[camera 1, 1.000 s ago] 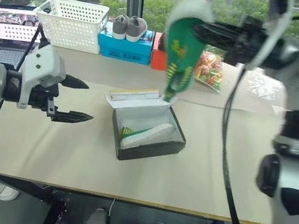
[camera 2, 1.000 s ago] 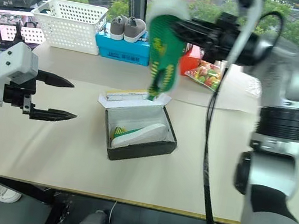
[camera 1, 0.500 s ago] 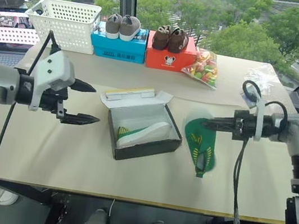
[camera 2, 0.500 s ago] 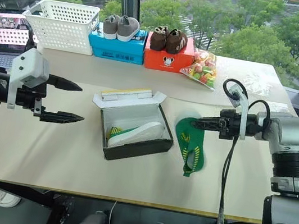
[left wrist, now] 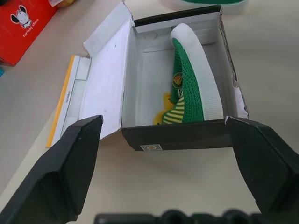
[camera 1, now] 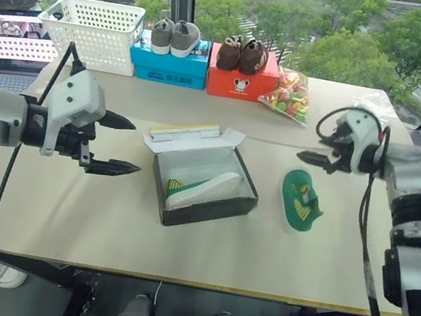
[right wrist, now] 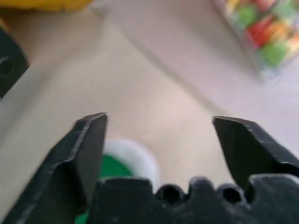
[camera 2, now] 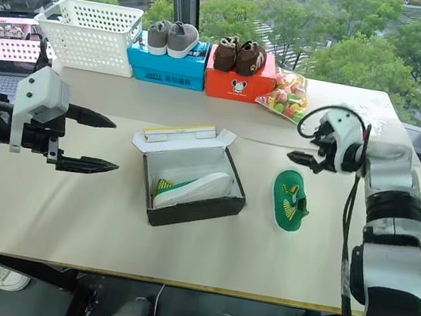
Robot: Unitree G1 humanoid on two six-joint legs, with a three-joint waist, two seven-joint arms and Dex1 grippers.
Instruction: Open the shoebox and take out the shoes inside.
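The remaining green shoe needs to come out of the shoebox, so my right gripper will pick it up by its white sole next.
The shoebox stands open mid-table, black sides and white inside, with its yellow-edged lid folded back. One green shoe with a white sole lies on its side in the box. The other green shoe lies on the table to the right of the box. My right gripper hovers open just beyond that shoe, holding nothing; the shoe's white rim shows below its fingers. My left gripper hangs open to the left of the box, pointing at it, apart from it.
Along the far edge stand a white basket, a blue box with grey shoes, a red-orange box with brown shoes and a bag of sweets. A laptop sits far left.
My right gripper brought the green shoe down from above the box to the table on the right, opened and let it go, then drew back above it. The left gripper stayed put.
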